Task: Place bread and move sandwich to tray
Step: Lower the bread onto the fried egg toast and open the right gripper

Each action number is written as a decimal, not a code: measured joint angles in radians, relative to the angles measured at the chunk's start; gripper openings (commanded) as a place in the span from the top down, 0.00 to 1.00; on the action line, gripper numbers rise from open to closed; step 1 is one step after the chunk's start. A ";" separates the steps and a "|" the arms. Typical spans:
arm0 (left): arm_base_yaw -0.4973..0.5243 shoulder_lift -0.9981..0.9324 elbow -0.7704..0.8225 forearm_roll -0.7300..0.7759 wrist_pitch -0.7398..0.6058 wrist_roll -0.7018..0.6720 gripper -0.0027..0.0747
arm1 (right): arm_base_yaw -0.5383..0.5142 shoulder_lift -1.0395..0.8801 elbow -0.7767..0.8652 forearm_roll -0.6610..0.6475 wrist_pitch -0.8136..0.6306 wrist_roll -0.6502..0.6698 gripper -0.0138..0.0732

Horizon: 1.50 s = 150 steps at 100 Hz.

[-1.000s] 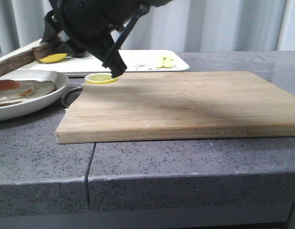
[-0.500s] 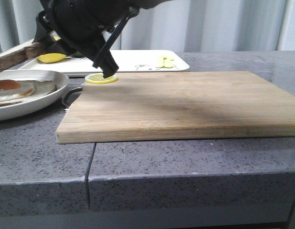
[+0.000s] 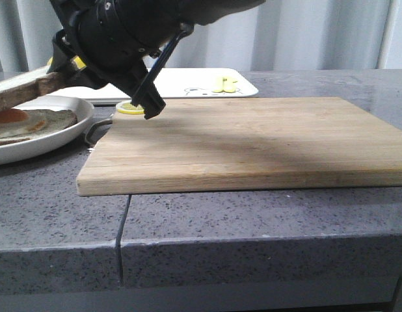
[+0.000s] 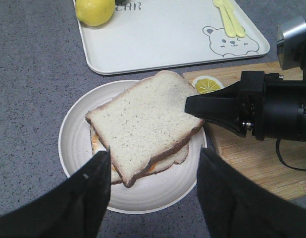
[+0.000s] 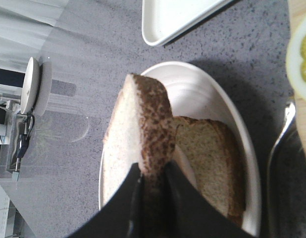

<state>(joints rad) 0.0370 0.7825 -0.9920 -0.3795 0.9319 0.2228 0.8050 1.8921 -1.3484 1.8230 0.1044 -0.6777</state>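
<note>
The tilted bread (image 3: 17, 91) is held by my right gripper over the fried egg (image 3: 19, 120) and would lie on the sandwich, so my right gripper needs to release the bread.
My right gripper (image 5: 152, 183) is shut on one crust edge of the bread (image 5: 143, 119), a pale square slice with a brown crust. It holds the bread (image 4: 143, 119) just above the sandwich (image 4: 175, 157), a lower slice with fried egg in the round white plate (image 4: 158, 196). In the front view the bread (image 3: 22, 90) hangs tilted over the egg (image 3: 19, 120), with the right gripper (image 3: 61, 79) beside the plate (image 3: 71, 127). My left gripper (image 4: 154, 163) stands open above the plate's near rim, holding nothing. The white tray (image 4: 158, 39) lies beyond the plate.
A whole lemon (image 4: 95, 10) and yellow cutlery (image 4: 227, 20) lie on the tray (image 3: 188, 81). A wooden board (image 3: 253, 136) fills the table's middle and right, with a lemon slice (image 4: 207, 84) at its corner next to the plate. A metal utensil (image 5: 281, 144) lies between plate and board.
My right gripper has lowered the bread slightly over the plate and egg.
</note>
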 measured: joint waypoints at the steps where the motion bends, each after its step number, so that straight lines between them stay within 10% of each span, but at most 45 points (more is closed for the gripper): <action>1: 0.000 0.000 0.000 0.000 0.000 0.000 0.49 | 0.000 0.000 0.000 0.000 0.000 0.000 0.91; 97: 0.000 0.000 0.000 0.000 0.000 0.000 0.49 | 0.000 0.002 0.002 0.000 -0.011 -0.038 0.25; 150: 0.000 0.000 0.000 0.000 0.000 0.000 0.49 | 0.000 0.002 0.002 0.002 -0.013 -0.044 0.21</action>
<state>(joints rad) 0.0370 0.7825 -0.9920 -0.3795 0.9319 0.2228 0.8050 1.8945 -1.3468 1.8248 0.0915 -0.7220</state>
